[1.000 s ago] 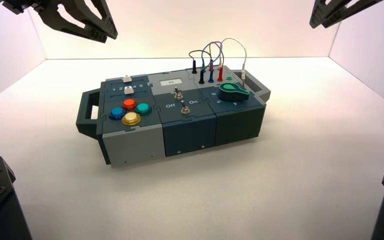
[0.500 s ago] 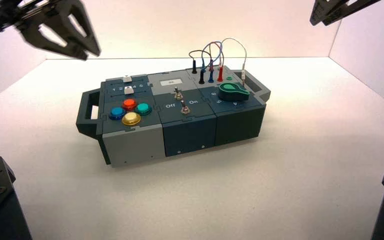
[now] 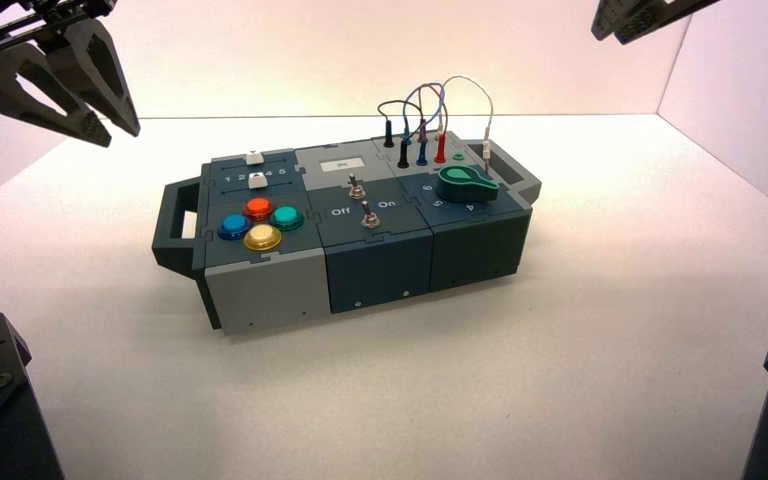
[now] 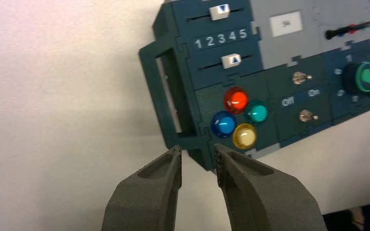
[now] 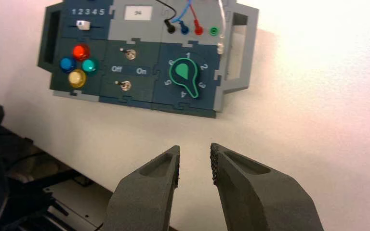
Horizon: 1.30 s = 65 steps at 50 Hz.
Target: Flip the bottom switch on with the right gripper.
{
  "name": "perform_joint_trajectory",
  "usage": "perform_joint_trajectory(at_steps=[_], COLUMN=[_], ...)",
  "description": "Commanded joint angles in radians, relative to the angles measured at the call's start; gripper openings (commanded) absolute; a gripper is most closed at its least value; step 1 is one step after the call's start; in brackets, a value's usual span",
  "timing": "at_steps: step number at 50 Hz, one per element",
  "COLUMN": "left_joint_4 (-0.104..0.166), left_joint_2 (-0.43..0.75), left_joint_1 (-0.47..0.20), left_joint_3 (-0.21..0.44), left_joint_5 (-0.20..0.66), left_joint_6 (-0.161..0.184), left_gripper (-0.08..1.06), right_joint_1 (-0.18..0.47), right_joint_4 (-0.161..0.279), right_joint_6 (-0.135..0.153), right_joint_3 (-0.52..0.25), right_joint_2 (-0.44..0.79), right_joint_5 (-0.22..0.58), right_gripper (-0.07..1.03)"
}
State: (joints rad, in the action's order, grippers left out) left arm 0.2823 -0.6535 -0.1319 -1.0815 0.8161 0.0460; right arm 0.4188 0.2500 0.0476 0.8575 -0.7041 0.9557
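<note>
The left gripper should next grab the box by its handle bar (image 3: 168,217) beside the blue button, to keep the box steady for flipping the bottom switch (image 3: 368,215).
The box (image 3: 260,285) stands in the middle of the table. The bottom switch (image 3: 368,215) is the small silver toggle nearer the front, between the "Off" and "On" lettering. It also shows in the right wrist view (image 5: 124,85) and in the left wrist view (image 4: 307,115). The second toggle (image 3: 356,186) sits just behind it. My right gripper (image 3: 610,28) hangs high at the far right, well away from the box; its fingers are open and empty in the right wrist view (image 5: 195,149). My left gripper (image 3: 120,135) hovers high at the far left, open and empty.
Left of the switches are red, blue, teal and yellow push buttons (image 3: 258,222) and two sliders (image 3: 255,168). To the right are a green knob (image 3: 467,183) and plugged wires (image 3: 422,125). The box has a handle at each end (image 3: 172,228). White walls enclose the table.
My left gripper has swung left and a little lower, away from the box. My right gripper has shifted slightly left at the top edge. The box has not moved.
</note>
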Motion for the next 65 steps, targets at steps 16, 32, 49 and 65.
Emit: perform_joint_trajectory(at_steps=[16, 32, 49, 65], left_joint_4=[-0.041, -0.032, -0.035, -0.034], left_joint_2=[0.252, 0.396, 0.511, 0.607], left_joint_1=[0.003, 0.003, 0.008, 0.014], left_joint_3=[0.091, 0.144, 0.172, 0.183], left_joint_5=[-0.026, -0.043, -0.06, -0.089], left_joint_6=[0.012, 0.014, 0.008, -0.005], left_gripper=[0.38, 0.39, 0.39, 0.39], right_joint_1=[0.028, 0.028, 0.028, 0.04], right_joint_4=[0.012, 0.012, 0.017, 0.028], right_joint_6=[0.02, 0.038, 0.038, 0.038], right_joint_3=[-0.054, -0.095, -0.086, -0.08], right_joint_2=[0.018, 0.014, 0.012, 0.012], right_joint_5=[-0.017, 0.017, 0.017, 0.018], right_gripper=[0.36, 0.36, 0.36, 0.36])
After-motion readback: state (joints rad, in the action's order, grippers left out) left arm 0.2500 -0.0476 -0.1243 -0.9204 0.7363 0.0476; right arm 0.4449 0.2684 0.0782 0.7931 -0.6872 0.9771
